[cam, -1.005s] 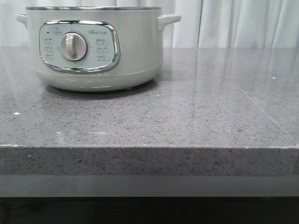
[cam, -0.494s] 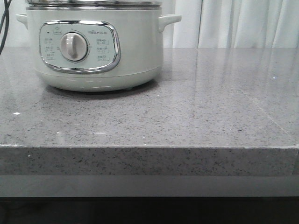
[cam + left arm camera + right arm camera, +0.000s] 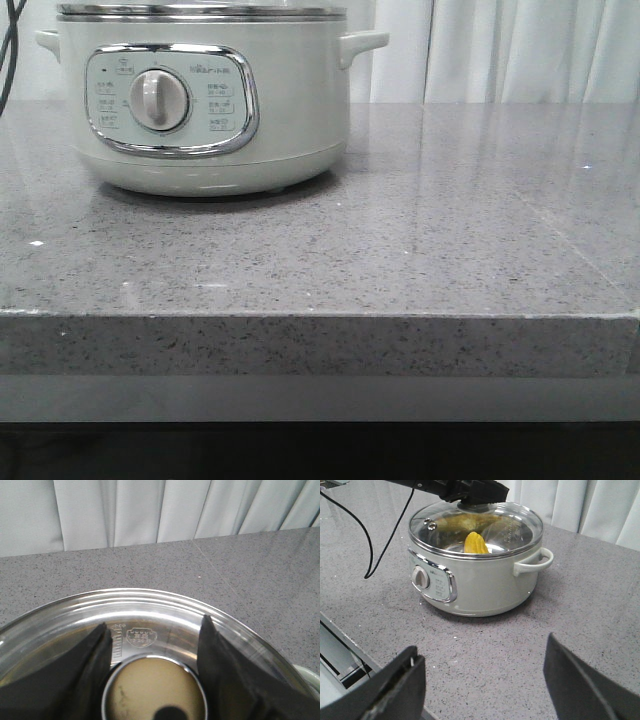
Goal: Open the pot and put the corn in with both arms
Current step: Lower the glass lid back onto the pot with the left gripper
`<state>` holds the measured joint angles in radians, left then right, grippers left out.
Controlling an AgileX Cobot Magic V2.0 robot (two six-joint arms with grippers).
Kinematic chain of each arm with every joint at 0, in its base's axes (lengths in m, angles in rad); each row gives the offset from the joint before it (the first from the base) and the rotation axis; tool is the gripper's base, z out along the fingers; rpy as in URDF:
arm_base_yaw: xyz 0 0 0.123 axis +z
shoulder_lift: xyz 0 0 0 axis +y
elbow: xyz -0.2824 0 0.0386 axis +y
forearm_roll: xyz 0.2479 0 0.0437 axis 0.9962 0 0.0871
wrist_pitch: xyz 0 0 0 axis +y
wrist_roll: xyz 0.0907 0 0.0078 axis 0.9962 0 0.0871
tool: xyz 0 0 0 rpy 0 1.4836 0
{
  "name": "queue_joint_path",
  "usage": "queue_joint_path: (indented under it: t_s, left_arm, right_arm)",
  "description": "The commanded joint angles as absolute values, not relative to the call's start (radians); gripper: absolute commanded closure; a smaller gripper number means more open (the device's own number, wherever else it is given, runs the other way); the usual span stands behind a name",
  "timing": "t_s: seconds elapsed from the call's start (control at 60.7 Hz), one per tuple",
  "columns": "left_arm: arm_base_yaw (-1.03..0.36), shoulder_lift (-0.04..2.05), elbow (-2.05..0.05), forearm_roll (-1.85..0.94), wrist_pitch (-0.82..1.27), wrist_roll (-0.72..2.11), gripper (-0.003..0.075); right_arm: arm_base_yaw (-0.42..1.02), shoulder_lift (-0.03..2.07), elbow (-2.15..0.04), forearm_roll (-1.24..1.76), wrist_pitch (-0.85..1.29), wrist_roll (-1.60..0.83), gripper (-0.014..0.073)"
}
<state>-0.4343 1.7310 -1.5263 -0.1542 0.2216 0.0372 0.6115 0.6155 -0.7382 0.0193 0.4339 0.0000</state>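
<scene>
The glass lid (image 3: 515, 527) lies level across the pot's rim and would stay, so my left gripper, its fingers already open, should back away from the knob next.
The pale green-white pot (image 3: 290, 110) stands at the back left of the grey table, with its glass lid (image 3: 515, 527) lying on its rim. Through the glass I see the yellow corn (image 3: 476, 543) inside the pot. My left gripper (image 3: 154, 625) is above the lid, its black fingers (image 3: 85, 665) open around the round cream lid knob (image 3: 155, 690). In the right wrist view the left gripper (image 3: 477, 492) shows as a dark arm over the lid. My right gripper (image 3: 481, 645) hangs open and empty over the table, well short of the pot (image 3: 485, 590).
A black cable (image 3: 370, 535) hangs from the left arm beside the pot and shows at the edge of the front view (image 3: 8, 50). White curtains (image 3: 500, 50) hang behind. The table's front edge (image 3: 320, 318) runs across the near side.
The pot's rim was bare a second ago. The lid has since come down and now rests on the pot.
</scene>
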Motion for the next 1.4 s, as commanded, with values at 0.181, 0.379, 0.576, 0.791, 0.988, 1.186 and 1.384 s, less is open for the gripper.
queue_joint_path:
  t_s: [0.181,0.379,0.576,0.791,0.988,1.186,1.384]
  left_arm:
    - [-0.442,1.673,-1.575,-0.147,0.131,0.038,0.023]
    - [-0.438,1.592,-1.575,-0.143,0.203,0.038,0.0211]
    - [-0.438,1.44,-1.575,-0.13,0.356,0.038,0.0259]
    - [-0.438,1.248,-1.534,-0.102,0.576,0.039,0.0304]
    - [-0.444,1.051,-1.325,-0.107,0.579,0.046,0.0339]
    - [-0.444,0.875,-1.107,-0.107,0.579,0.062,0.0355]
    - [-0.444,0.712,-0.917,-0.107,0.566,0.062,0.0355]
  right_arm:
    - [0.609,0.613,-0.765,0.019,0.359,0.0,0.0074]
    - [0.609,0.613,-0.765,0.019,0.359,0.0,0.0074]
    - [0.609,0.613,-0.765,0.019,0.359,0.0,0.0074]
    - [0.609,0.613,-0.765,0.019,0.359,0.0,0.0074]
    - [0.609,0.613,-0.765,0.019,0.359,0.0,0.0074]
    - [0.609,0.613,-0.765,0.019,0.359,0.0,0.0074]
    - [0.609,0.613,-0.765,0.019,0.359,0.0,0.0074]
